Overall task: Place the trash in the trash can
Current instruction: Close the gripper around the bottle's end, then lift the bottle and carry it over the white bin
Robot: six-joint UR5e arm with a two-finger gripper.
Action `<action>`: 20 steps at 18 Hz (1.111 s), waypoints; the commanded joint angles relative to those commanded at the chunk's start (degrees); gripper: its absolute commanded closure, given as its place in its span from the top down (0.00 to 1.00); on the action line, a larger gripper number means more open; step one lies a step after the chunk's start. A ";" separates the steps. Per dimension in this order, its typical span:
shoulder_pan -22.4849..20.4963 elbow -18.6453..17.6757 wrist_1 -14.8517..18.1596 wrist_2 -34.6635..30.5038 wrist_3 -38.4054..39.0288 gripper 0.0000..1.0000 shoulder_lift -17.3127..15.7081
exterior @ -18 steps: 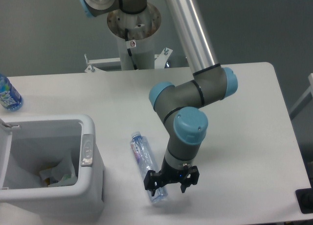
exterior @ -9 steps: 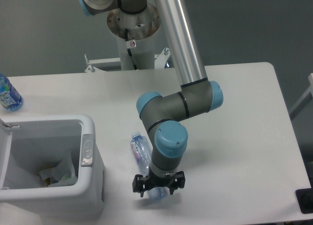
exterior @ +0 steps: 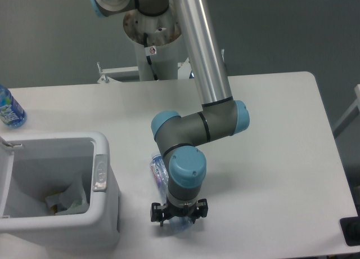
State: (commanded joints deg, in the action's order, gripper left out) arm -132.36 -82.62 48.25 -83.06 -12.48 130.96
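I need to drop the bottle into the trash can, so I need to reach the clear plastic bottle [exterior: 158, 169] with my gripper and grab its lower body [exterior: 181, 221].
The clear plastic bottle [exterior: 158, 169] with a bluish-purple label lies on the table just right of the trash can, cap end pointing to the back. My gripper [exterior: 179, 214] hangs over its lower end, open, with a finger on each side of the bottle. The wrist hides the bottle's middle. The white boxy trash can [exterior: 107, 205] stands at the front left with its lid swung open to the left. A crumpled white wrapper with green print [exterior: 67, 200] lies inside it.
A blue-tinted bottle with a blue label [exterior: 9, 108] stands at the table's far left edge. The arm's base column [exterior: 153, 42] rises behind the table. A black object [exterior: 351, 231] sits at the front right corner.
The arm has swung left and slightly forward. The gripper went from beside the bottle's lower end to directly over it. The bottle has not moved.
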 joint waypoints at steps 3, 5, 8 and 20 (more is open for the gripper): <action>0.00 0.00 0.09 0.00 -0.09 0.63 -0.09; 0.00 0.00 0.17 -0.09 -0.17 0.61 -0.17; -0.09 0.00 0.18 -1.58 -0.26 0.61 -0.35; -1.14 1.23 -0.35 -1.50 -5.71 0.60 -5.53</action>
State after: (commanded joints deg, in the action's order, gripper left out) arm -133.50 -81.39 47.90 -84.55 -18.19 125.43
